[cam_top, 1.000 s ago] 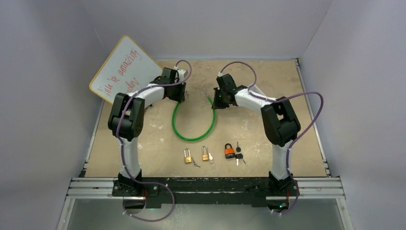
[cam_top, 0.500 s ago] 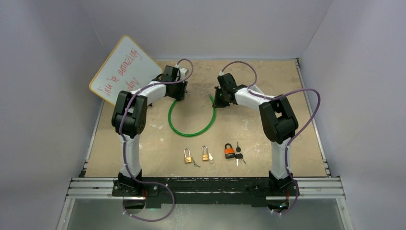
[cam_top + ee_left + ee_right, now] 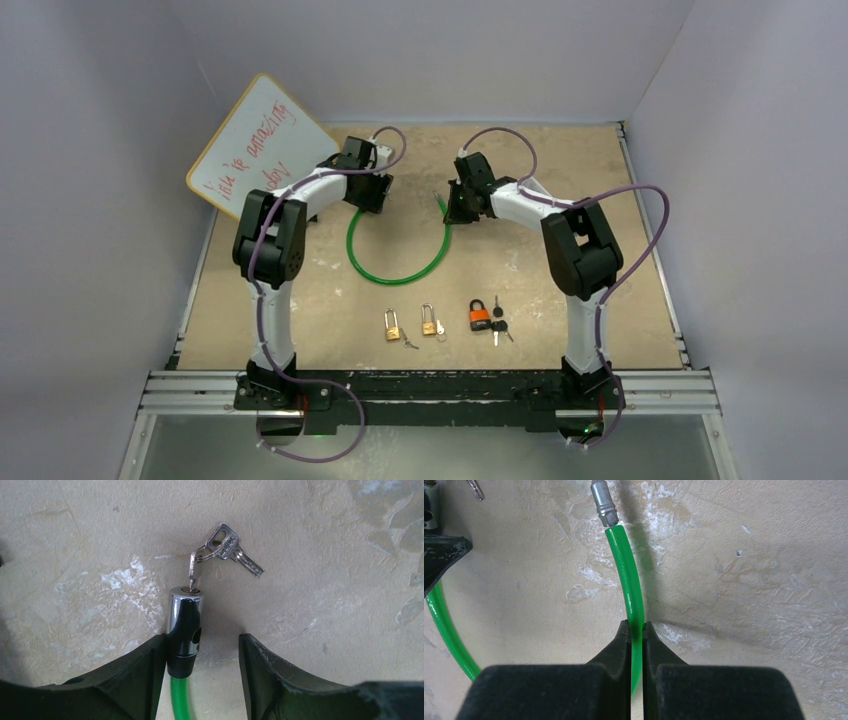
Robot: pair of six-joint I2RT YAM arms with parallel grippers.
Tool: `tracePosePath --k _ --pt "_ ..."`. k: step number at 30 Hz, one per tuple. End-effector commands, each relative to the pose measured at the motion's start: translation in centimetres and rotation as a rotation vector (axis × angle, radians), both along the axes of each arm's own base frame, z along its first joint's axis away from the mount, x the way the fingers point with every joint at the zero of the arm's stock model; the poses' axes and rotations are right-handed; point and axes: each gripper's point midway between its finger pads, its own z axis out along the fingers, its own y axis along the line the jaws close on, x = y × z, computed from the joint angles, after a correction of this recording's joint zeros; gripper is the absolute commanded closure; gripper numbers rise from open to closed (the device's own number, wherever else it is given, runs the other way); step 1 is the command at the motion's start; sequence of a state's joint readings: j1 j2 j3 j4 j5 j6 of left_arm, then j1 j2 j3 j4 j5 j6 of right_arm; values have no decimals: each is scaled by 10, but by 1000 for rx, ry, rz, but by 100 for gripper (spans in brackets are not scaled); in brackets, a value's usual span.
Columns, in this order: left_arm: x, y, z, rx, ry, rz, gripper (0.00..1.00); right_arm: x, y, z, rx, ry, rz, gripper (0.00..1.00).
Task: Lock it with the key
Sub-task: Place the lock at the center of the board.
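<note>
The pin end in my right gripper still needs to go into the lock head, so my left gripper should next grab the lock head (image 3: 184, 625) by its black collar (image 3: 181, 664). That leaves the lock head's side hole and the key free.
A green cable lock (image 3: 395, 275) lies in a U-shaped loop on the table. In the left wrist view its chrome and black lock head (image 3: 184, 625) rests against my left finger, with a key (image 3: 192, 569) in its end and a spare key (image 3: 230, 547) on the ring. My left gripper (image 3: 202, 637) is open around the head; the right finger is apart from it. My right gripper (image 3: 636, 625) is shut on the green cable (image 3: 626, 570) just behind its bare metal pin end (image 3: 603, 500). In the top view the left gripper (image 3: 372, 192) and right gripper (image 3: 452, 207) face each other.
Two brass padlocks (image 3: 392, 325) (image 3: 430, 322) and an orange and black padlock (image 3: 480, 316) with keys (image 3: 498, 322) lie near the front of the table. A whiteboard (image 3: 262, 143) leans at the back left. Grey walls enclose the table.
The right gripper has moved slightly back with the cable end, and the green loop has drawn back and to the left. The left gripper has moved slightly and opened wider.
</note>
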State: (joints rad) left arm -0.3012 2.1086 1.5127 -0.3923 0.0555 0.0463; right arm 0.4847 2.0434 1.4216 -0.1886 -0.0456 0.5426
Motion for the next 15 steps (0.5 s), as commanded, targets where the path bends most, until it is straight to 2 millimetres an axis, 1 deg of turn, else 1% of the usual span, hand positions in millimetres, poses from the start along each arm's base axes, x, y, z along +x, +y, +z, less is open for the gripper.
tracePosePath --k 1,4,7,11,15 --pt "2 13 27 66 -31 -14 45 15 13 20 63 -46 1 100" --pt "-1 15 24 74 -6 -25 46 14 13 19 64 -44 4 100" --pt "-3 20 20 77 6 1 48 13 13 18 62 -41 7 100" --pt "-9 27 14 72 26 27 46 13 12 19 60 -44 6 100" --pt "-11 30 18 63 17 43 44 15 12 21 60 -48 5 100"
